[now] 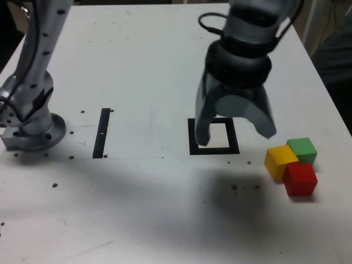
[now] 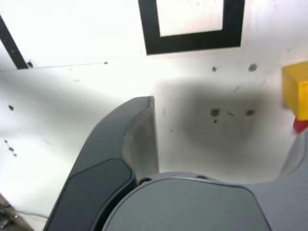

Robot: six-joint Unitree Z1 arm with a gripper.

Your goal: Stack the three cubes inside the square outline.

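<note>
My gripper is about to grab the red cube point(image 1: 300, 179) by its sides next, to start the stack inside the square outline point(image 1: 213, 149).
Three cubes sit clustered on the white table at the exterior view's right: a yellow cube point(image 1: 280, 160), a green cube point(image 1: 303, 149) behind it, and a red cube point(image 1: 300, 179) in front. The square outline point(image 1: 213, 149), black with a white centre, lies to their left and holds nothing. My gripper point(image 1: 235, 132) hangs open above the outline's near-right side, with nothing between its fingers. In the wrist view one grey finger point(image 2: 122, 144) shows in front of the outline point(image 2: 192, 42), with the yellow cube point(image 2: 297, 91) and a sliver of the red cube point(image 2: 301, 126) at the frame's edge.
A thin black strip point(image 1: 102, 133) lies on the table left of the outline in the exterior view. The arm's grey base point(image 1: 33, 129) is bolted at the far left. Small dark specks dot the tabletop.
</note>
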